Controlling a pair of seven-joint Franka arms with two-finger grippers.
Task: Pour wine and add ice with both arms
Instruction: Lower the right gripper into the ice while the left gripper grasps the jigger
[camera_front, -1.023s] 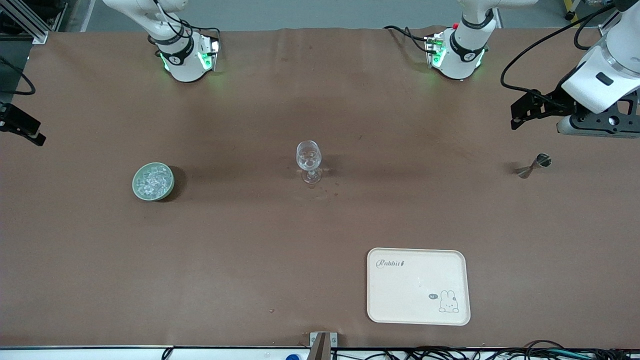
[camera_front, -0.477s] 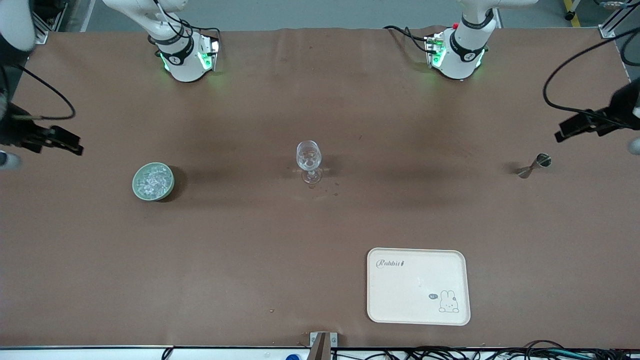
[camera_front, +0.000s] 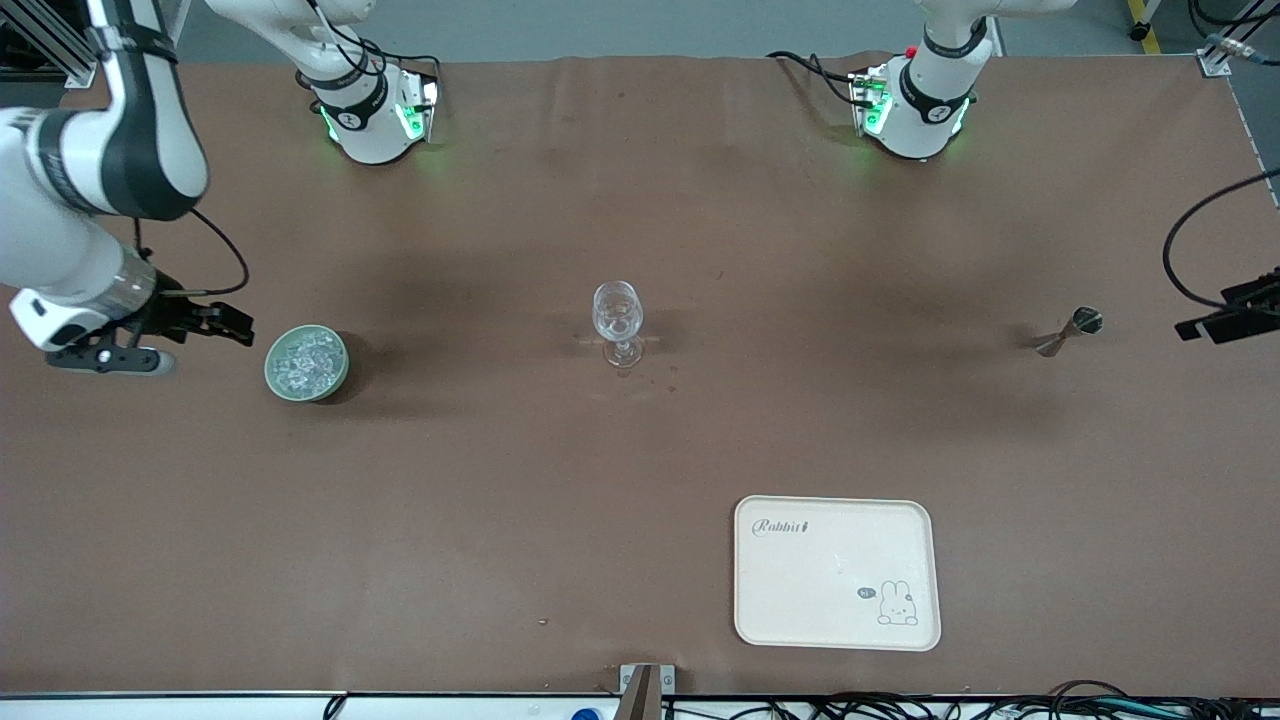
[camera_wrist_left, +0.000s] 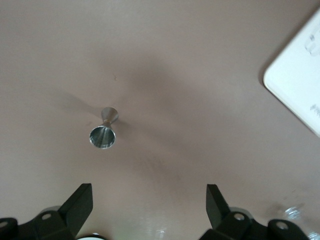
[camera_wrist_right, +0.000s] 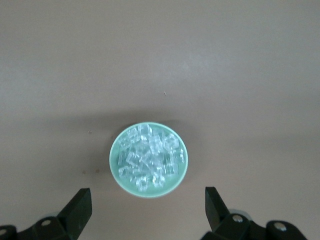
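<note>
The right gripper grabs a clear cube by its flat sides from the glittering heap next, to add ice to the wine glass.
The ice is a glittering heap of clear cubes in a pale green bowl toward the right arm's end of the table. My right gripper is open and empty, in the air beside the bowl. In the right wrist view the ice and bowl lie just ahead of its spread fingers. A clear stemmed wine glass stands mid-table. A small metal jigger stands toward the left arm's end. My left gripper is open and empty beside it, at the table's end. The jigger also shows in the left wrist view.
A cream tray with a rabbit drawing lies nearer the front camera than the wine glass; its corner shows in the left wrist view. Both arm bases stand along the table's back edge.
The right arm has swung in from the table's end, bringing its gripper down beside the ice bowl. The left gripper has moved outward and down toward the table's end, past the jigger.
</note>
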